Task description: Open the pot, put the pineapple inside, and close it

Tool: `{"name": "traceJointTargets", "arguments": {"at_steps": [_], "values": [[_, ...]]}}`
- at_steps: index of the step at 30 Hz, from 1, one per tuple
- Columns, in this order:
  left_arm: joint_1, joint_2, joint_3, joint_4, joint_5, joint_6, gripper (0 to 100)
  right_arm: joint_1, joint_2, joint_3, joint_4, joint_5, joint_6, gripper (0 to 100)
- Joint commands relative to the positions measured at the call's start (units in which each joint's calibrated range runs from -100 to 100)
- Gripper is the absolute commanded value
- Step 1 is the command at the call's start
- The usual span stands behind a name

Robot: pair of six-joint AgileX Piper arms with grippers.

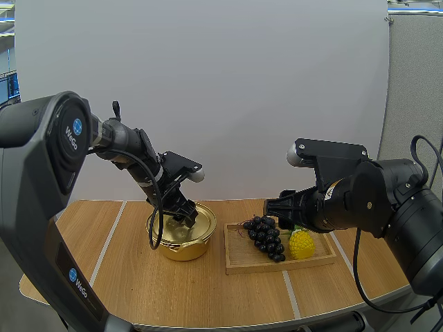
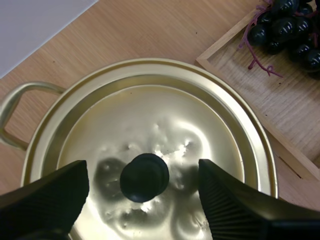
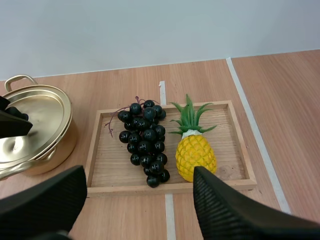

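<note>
The gold lid spreads wider than the left gripper's open fingers, so the left gripper next needs to grab the lid by its narrow black knob [image 2: 144, 177] to open the pot.
A gold pot [image 1: 185, 243] with its lid [image 2: 150, 135] on stands left of a wooden tray [image 1: 242, 264]. My left gripper [image 1: 185, 216] hangs open just over the lid, its fingers [image 2: 47, 195] on either side of the black knob [image 2: 144, 177] without touching it. A yellow pineapple [image 3: 195, 152] with green leaves lies in the tray [image 3: 240, 150] next to a bunch of dark grapes [image 3: 145, 141]. My right gripper [image 3: 137, 205] is open, above the tray's near edge and apart from the pineapple [image 1: 301, 243]. The pot [image 3: 35, 137] sits left of the tray there.
The wooden table [image 1: 221, 297] has pale stripes running front to back. A white backdrop stands behind it. The grapes [image 1: 266, 236] fill the tray's left half, between pot and pineapple.
</note>
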Motion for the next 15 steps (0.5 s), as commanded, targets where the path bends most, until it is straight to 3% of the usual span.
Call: {"name": "traceJointTargets", "arguments": {"at_steps": [1, 3, 6, 10, 15], "values": [[-0.26, 0.08, -1.34, 0.05, 1.27, -0.54, 78, -0.23, -0.04, -0.46, 0.00, -0.50, -0.05, 100], [-0.26, 0.08, -1.94, -0.42, 2.89, -0.54, 59, -0.23, -0.04, -0.46, 0.00, -0.50, -0.05, 100], [-0.26, 0.08, -3.07, -0.56, 5.55, -0.54, 38, -0.23, -0.04, -0.46, 0.00, -0.50, -0.05, 100], [-0.26, 0.08, -3.52, -0.85, 6.93, -0.54, 0, -0.23, -0.04, -0.46, 0.00, -0.50, -0.05, 100], [-0.26, 0.08, -4.42, -0.85, 10.34, -0.54, 0, -0.23, -0.04, -0.46, 0.00, -0.50, -0.05, 100]]}}
